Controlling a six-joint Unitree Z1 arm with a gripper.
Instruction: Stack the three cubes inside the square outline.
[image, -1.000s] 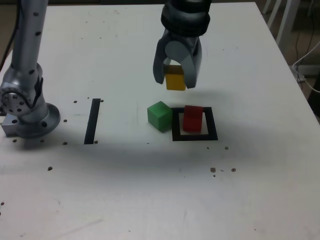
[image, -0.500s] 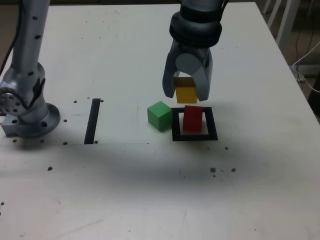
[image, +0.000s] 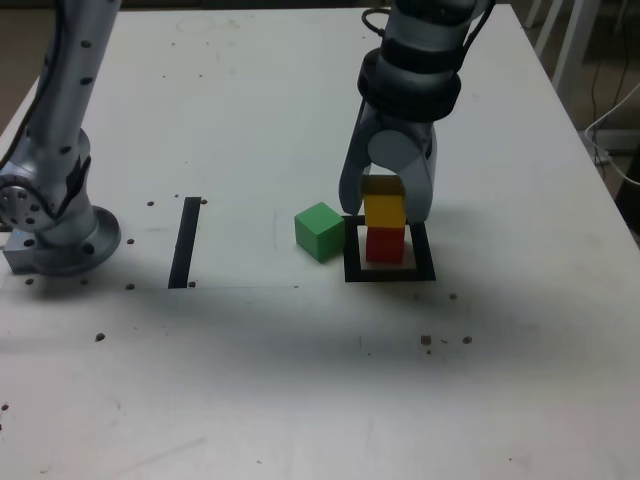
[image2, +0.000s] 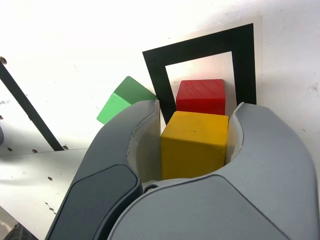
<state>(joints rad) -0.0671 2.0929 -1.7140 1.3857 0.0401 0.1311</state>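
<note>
The lower edge of the yellow cube (image: 384, 210) is over the red cube (image: 384, 245) in the exterior view and would land there, so it is now time for my gripper to let go.
The red cube (image: 384, 245) (image2: 201, 96) stands inside the black square outline (image: 391, 273) (image2: 245, 65). My gripper (image: 386, 208) (image2: 195, 142) is shut on the yellow cube (image: 384, 210) (image2: 193, 144), which sits directly over the red cube; I cannot tell whether the two touch. The green cube (image: 319, 231) (image2: 125, 98) rests on the table just outside the outline, on the exterior view's left of it.
A straight black strip (image: 186, 241) (image2: 27, 112) lies on the white table (image: 300, 380) further to the exterior view's left. The arm's grey base (image: 55, 235) stands at the far left. Small dark specks dot the surface.
My gripper carried the yellow cube down and to the exterior view's right, from above the green cube's far side to right over the red cube.
</note>
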